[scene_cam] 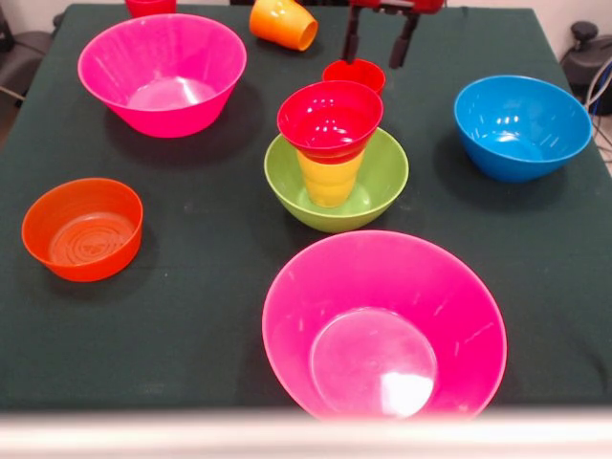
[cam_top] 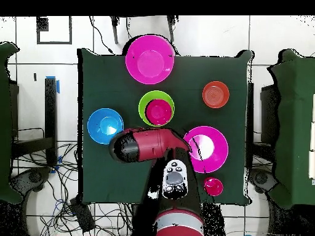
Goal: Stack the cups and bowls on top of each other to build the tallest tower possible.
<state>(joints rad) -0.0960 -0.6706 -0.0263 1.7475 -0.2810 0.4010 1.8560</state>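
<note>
I should grab the red cup by one side of its rim (scene_cam: 382, 76) next, since the red cup's opening (scene_cam: 355, 73) is wider than the gap between my gripper's fingers.
The tower stands mid-table: a lime-green bowl (scene_cam: 378, 186) holds an upright yellow cup (scene_cam: 330, 180), and a small red bowl (scene_cam: 330, 119) sits on that cup. From overhead the red bowl (cam_top: 159, 112) covers most of the green bowl (cam_top: 145, 102). A red cup (scene_cam: 355, 73) stands just behind the tower. My gripper (scene_cam: 377, 45) hangs above and behind that cup, open and empty. An orange cup (scene_cam: 284, 22) lies on its side at the far edge. In the overhead view my arm (cam_top: 147, 144) hides the gripper.
Two large hot-pink bowls stand at the near middle (scene_cam: 382, 325) and the far left (scene_cam: 163, 72). A blue bowl (scene_cam: 521, 124) is at the right and a translucent orange bowl (scene_cam: 83, 228) at the left. Another red piece (scene_cam: 150, 6) is cut off at the far edge.
</note>
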